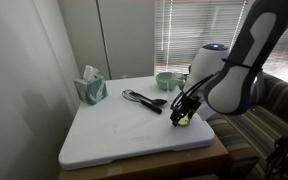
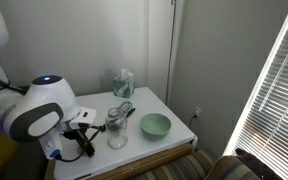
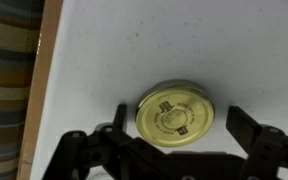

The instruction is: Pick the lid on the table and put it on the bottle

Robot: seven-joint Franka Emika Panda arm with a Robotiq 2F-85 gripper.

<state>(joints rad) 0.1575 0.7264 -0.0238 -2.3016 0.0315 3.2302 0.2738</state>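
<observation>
My gripper should close: its level fingers beside the lid's rim would hold the lid.
The yellow-green lid (image 3: 176, 112) lies flat on the white table (image 3: 134, 50), near its edge. My gripper (image 3: 182, 126) is open and hovers just over the lid, with one black finger on each side and neither touching it. In an exterior view the gripper (image 1: 185, 108) hangs low over the lid (image 1: 184, 121) at the table's near right corner. The clear bottle (image 2: 117, 128) stands upright and uncovered on the table (image 2: 154, 148), beside the gripper (image 2: 82, 141). The lid is visible in that view.
A pale green bowl (image 1: 166, 80) (image 2: 155, 124) sits by the bottle. A tissue box (image 1: 91, 88) (image 2: 123, 84) stands at the far side. A black utensil (image 1: 144, 100) lies mid-table. A striped sofa (image 3: 6, 90) borders the table edge.
</observation>
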